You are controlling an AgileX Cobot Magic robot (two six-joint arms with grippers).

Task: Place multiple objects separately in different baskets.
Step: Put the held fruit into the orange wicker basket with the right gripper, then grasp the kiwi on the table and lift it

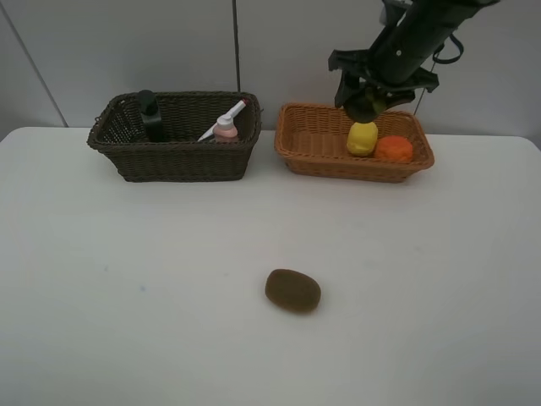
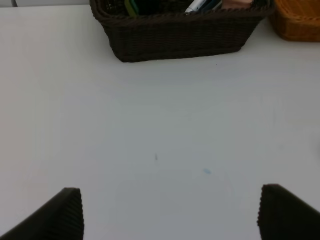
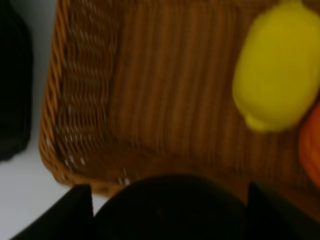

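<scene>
The dark mangosteen is above the bottom of the tan basket, higher than the lemon. I should move it about 6 cm across, toward the empty side of the basket, and lower it about 2 cm before my right gripper lets it go.
My right gripper hangs over the light orange-tan basket, shut on a dark round mangosteen. In the right wrist view the mangosteen fills the gap between the fingers, above the basket's floor. A yellow lemon and an orange lie in that basket. The dark brown basket holds a dark pump bottle and a pink white-capped bottle. A brown kiwi lies on the table. My left gripper is open over bare table and out of the exterior view.
The two baskets stand side by side at the table's back edge, near the wall. In the left wrist view the dark basket lies ahead of the gripper, with a corner of the tan basket beside it. The white table stretches around the kiwi.
</scene>
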